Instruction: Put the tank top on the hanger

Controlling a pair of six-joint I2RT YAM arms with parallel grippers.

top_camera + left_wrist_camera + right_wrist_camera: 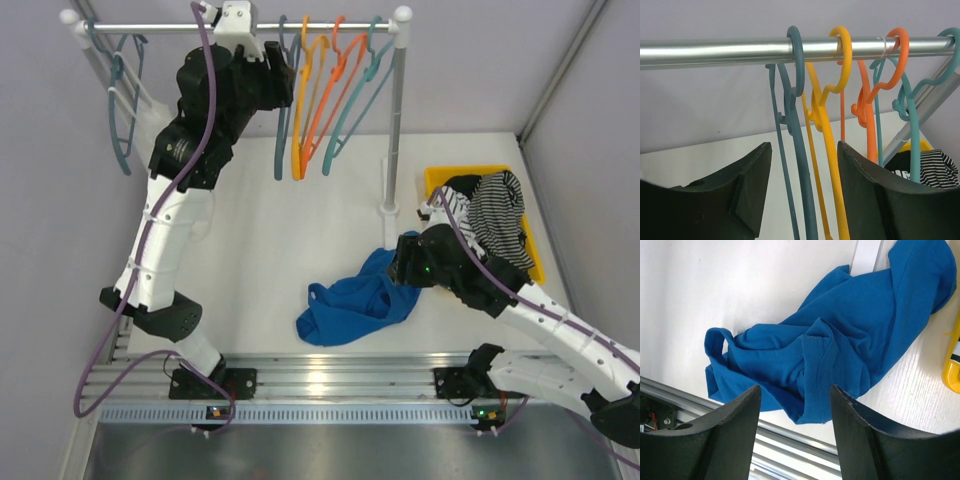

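Note:
My left gripper grabs the slate-teal hanger by its near arm (pixel 284 108) (pixel 801 156) next, so the far arm stays free for the tank top.
The royal-blue tank top (pixel 350 305) lies crumpled on the white table, and it fills the right wrist view (pixel 850 330). My right gripper (pixel 402 262) hovers over its right part, open and empty (pixel 795 390), with a ribbed hem fold below the gap. The slate-teal hanger (pixel 283 110) hangs on the rail, leftmost of the group. My left gripper (pixel 275 80) is raised to the rail and open (pixel 804 150). The slate-teal hanger (pixel 796 65) and a yellow-orange hanger (pixel 832 150) hang between its fingers, apart from them.
The metal rail (pixel 300 25) also carries orange (pixel 330 80) and teal (pixel 365 90) hangers, and more teal hangers (pixel 125 90) at its left end. The rack post (pixel 395 130) stands behind the top. A yellow bin (pixel 440 180) holds striped garments (pixel 495 210).

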